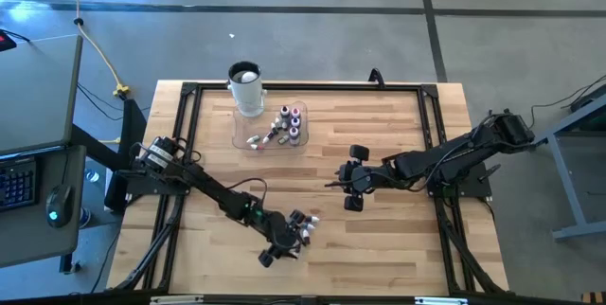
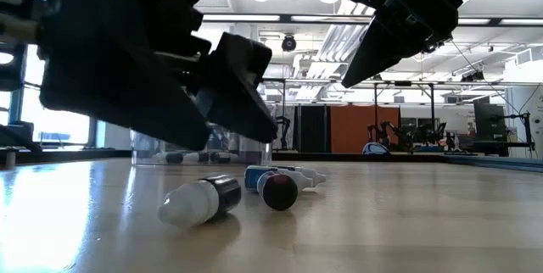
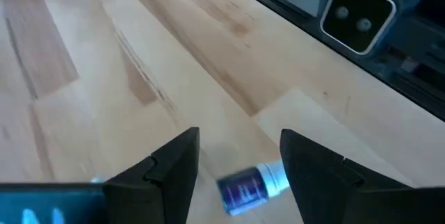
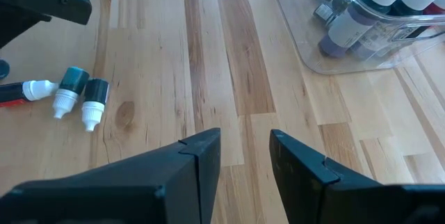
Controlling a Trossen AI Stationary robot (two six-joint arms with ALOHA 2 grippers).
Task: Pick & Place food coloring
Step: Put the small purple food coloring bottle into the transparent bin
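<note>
My fingers hover above the blue-labelled bottle (image 3: 247, 188), so closing now would miss. My left gripper lowers first, then closes on the bottle.
Four small food coloring bottles lie on their sides on the wood near the table's near edge (image 1: 305, 227), (image 2: 204, 200); their bodies are dark and their tips whitish. My left gripper (image 1: 287, 241) hovers open just above them. In its wrist view a blue-labelled bottle (image 3: 247, 188) lies between the fingers, untouched. Several more bottles stand or lie in the clear tray (image 1: 270, 131), (image 4: 361, 26). My right gripper (image 1: 350, 178) is open over the table's middle, right of the tray, holding nothing.
A tall white cup (image 1: 246, 87) stands at the far edge next to the tray. A black frame (image 1: 180, 134) runs round the tabletop. Bare wood lies between the two grippers and along the right half of the table.
</note>
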